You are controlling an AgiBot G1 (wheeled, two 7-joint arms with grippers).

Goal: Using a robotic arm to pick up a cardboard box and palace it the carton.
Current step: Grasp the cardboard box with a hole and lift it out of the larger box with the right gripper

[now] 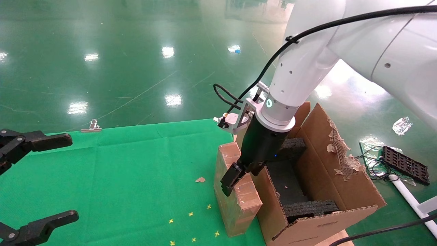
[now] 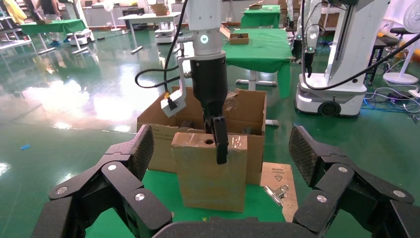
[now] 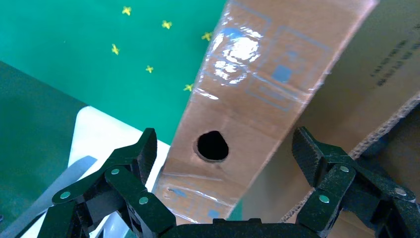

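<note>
The right gripper grips the cardboard box by its narrow top with the round hole (image 1: 242, 177) (image 3: 233, 131) next, to place it in the carton.
The small cardboard box (image 1: 239, 205) stands upright on the green table, touching the carton's (image 1: 341, 177) near wall. Its narrow top face has a round hole and shiny tape. The white robotic arm (image 1: 293, 85) reaches down to it. My right gripper (image 1: 240, 177) is open and straddles the box's top, one finger on each broad side with a small gap. The right wrist view shows the box top (image 3: 247, 99) between the fingers (image 3: 143, 148) and the carton wall (image 3: 366, 64) beside it. The left wrist view shows the box (image 2: 208, 173) before the carton (image 2: 247, 106). My left gripper (image 1: 58, 179) is parked open at the table's left.
Black foam (image 1: 290, 181) lines the carton, and its far flap is torn. A binder clip (image 1: 91, 125) sits at the table's back edge, and another clip (image 2: 276, 191) lies on a cardboard sheet (image 2: 277, 171). A cardboard scrap (image 1: 200, 179) and yellow marks (image 1: 191, 213) are on the cloth. A black tray (image 1: 406, 165) lies on the floor.
</note>
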